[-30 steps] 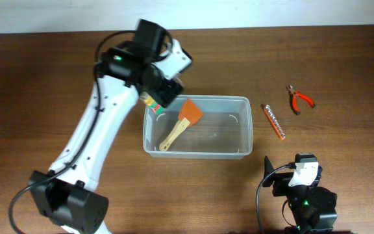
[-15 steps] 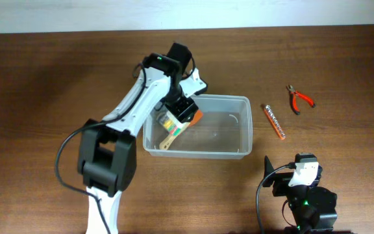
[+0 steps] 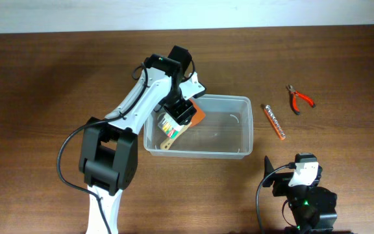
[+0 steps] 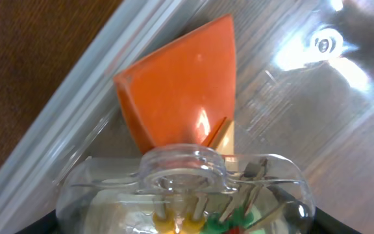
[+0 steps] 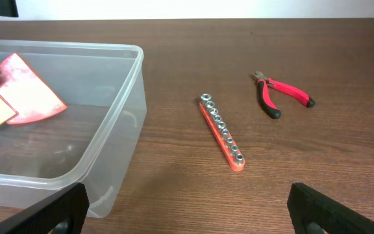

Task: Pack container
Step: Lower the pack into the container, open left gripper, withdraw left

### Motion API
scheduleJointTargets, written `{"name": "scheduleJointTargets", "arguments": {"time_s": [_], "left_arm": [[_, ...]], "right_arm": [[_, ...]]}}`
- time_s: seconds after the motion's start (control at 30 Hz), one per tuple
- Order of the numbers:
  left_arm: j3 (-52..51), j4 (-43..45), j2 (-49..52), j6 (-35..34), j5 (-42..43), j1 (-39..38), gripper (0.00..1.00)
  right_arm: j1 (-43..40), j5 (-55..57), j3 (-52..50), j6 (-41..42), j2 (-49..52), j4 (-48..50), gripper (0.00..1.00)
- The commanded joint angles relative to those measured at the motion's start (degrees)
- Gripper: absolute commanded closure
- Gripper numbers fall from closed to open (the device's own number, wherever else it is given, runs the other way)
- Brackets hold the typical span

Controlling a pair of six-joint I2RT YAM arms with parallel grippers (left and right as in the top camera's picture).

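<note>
My left gripper releases the case (image 3: 168, 128) now, since the case is within the container's sides and would end inside beside the spatula.
The clear plastic container (image 3: 239, 99) stands mid-table. An orange spatula (image 3: 199, 116) with a wooden handle lies inside it at the left end. My left gripper (image 3: 174, 120) is down inside the container's left end, shut on a small clear case (image 3: 168, 128) of coloured pins. In the left wrist view the case (image 4: 184, 188) sits just in front of the spatula blade (image 4: 184, 91), above the container floor (image 4: 291, 84). My right gripper (image 5: 184, 208) is open and empty, resting near the table's front edge (image 3: 291, 172), right of the container (image 5: 119, 117).
An orange socket rail (image 3: 273, 121) lies right of the container, also in the right wrist view (image 5: 221, 130). Red-handled pliers (image 3: 299, 99) lie farther right and back, also in the right wrist view (image 5: 281, 94). Brown wooden table all round.
My left gripper moved with the clear case from above the container's far left corner down into its left end, over the spatula handle. The right arm has not moved.
</note>
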Motion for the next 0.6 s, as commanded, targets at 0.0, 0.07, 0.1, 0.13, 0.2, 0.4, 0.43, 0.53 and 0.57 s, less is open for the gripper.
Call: {"name": "scheduleJointTargets", "arguments": {"time_s": [0.0,0.07,0.1,0.13,0.2,0.4,0.43,0.53,0.57], "left_arm": [[0.68,-0.26,2.12,-0.33,-3.04,-0.17,0.41],[0.68,-0.48,2.10,-0.35,-2.99,-0.17,0.27],[0.68,-0.57,2.03,-0.35,-3.02,-0.17,0.18],[0.70,-0.59,1.99,-0.33,-3.02,-0.17,0.13],[0.70,-0.61,1.75,-0.35,-3.52,-0.15,0.01],[0.72,-0.66,-0.72,-0.76,-6.80,-0.15,0.01],[0.72,-0.70,-1.33,-0.79,-7.45,-0.15,0.01],[0.72,-0.70,-3.48,-1.36,-9.90,-0.15,0.01],[0.72,-0.68,-4.46,-2.19,-11.08,-0.04,0.01]], "right_arm": [[0.31,1.14,-0.33,0.11,-0.44,-0.20,0.01],[0.31,1.14,-0.33,0.11,-0.44,-0.17,0.01],[0.31,1.14,-0.33,0.11,-0.44,-0.17,0.01],[0.31,1.14,-0.33,0.11,-0.44,-0.17,0.01],[0.31,1.14,-0.33,0.11,-0.44,-0.17,0.01],[0.31,1.14,-0.33,0.11,-0.44,-0.17,0.01],[0.31,1.14,-0.33,0.11,-0.44,-0.17,0.01],[0.31,1.14,-0.33,0.11,-0.44,-0.20,0.02],[0.31,1.14,-0.33,0.11,-0.44,-0.17,0.01]]}}
